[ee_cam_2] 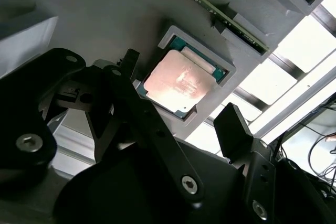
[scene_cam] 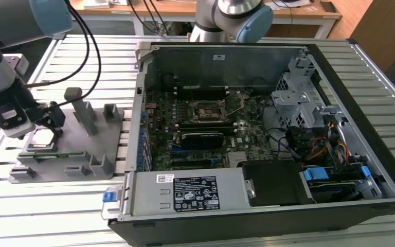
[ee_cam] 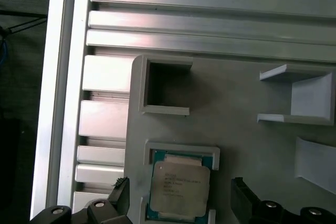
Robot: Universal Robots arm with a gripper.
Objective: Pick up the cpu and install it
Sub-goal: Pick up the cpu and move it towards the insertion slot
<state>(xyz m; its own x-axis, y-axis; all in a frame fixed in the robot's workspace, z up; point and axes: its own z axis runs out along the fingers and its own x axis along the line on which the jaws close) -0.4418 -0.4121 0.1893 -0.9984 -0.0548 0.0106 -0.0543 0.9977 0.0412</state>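
Next, my gripper grabs the cpu by its open side edges, since the holder's raised sides leave gaps only beside the cpu's middle.
The cpu is a small square chip with a pale metal top. It lies flat in a shallow pocket of the grey fixture at the exterior view's left. My gripper hangs just above it, open. In both wrist views the cpu sits between the two dark fingertips, with a gap on each side. The gripper holds nothing. The dark metal-framed socket sits on the motherboard inside the open computer case.
A long green memory strip stands in a slot of the fixture beside the cpu pocket. Grey posts rise from the fixture. The slatted metal table carries everything. A second arm base stands behind the case.
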